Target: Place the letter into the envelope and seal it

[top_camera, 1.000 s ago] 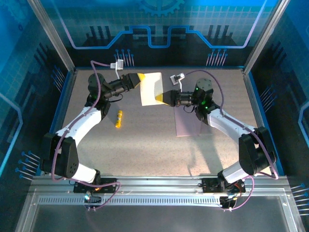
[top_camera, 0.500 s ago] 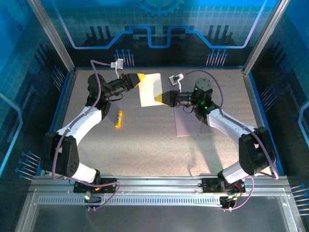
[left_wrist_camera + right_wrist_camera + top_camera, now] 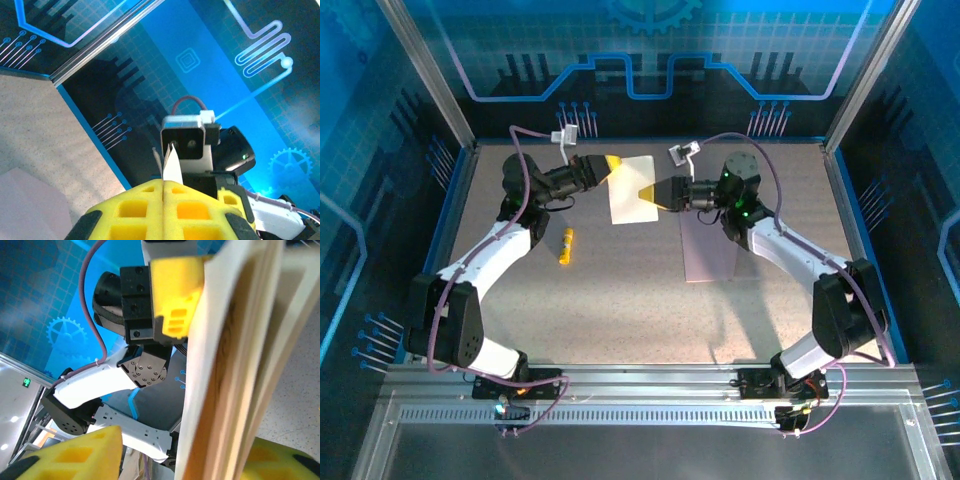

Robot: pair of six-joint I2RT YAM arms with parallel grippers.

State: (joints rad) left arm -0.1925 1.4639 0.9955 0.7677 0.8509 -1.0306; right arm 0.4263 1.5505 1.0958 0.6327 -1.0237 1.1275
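Note:
The edge of the letter (image 3: 628, 195) opposite my left gripper is the one my right gripper should grab. The letter's other edge then stays free to slide into the envelope.
The letter (image 3: 628, 195), a cream-tan sheet, hangs above the far middle of the table between my two grippers. My left gripper (image 3: 610, 161) is shut on its upper left corner; in the left wrist view a thin sliver of the letter (image 3: 173, 167) pokes out from between the closed yellow pads (image 3: 200, 210). My right gripper (image 3: 647, 190) is at the sheet's right edge. In the right wrist view it (image 3: 187, 440) stands open, with the letter (image 3: 225, 365) edge-on between the spread fingers. The pale pink envelope (image 3: 708, 255) lies flat on the table under the right arm.
A small yellow stick (image 3: 565, 244) lies on the table left of centre, below the left forearm. Blue walls and metal posts close in the table on the left, the right and the far side.
My right gripper has shifted from the letter's lower right corner toward the far side and slightly left along its right edge. The left gripper keeps its hold in nearly the same place.

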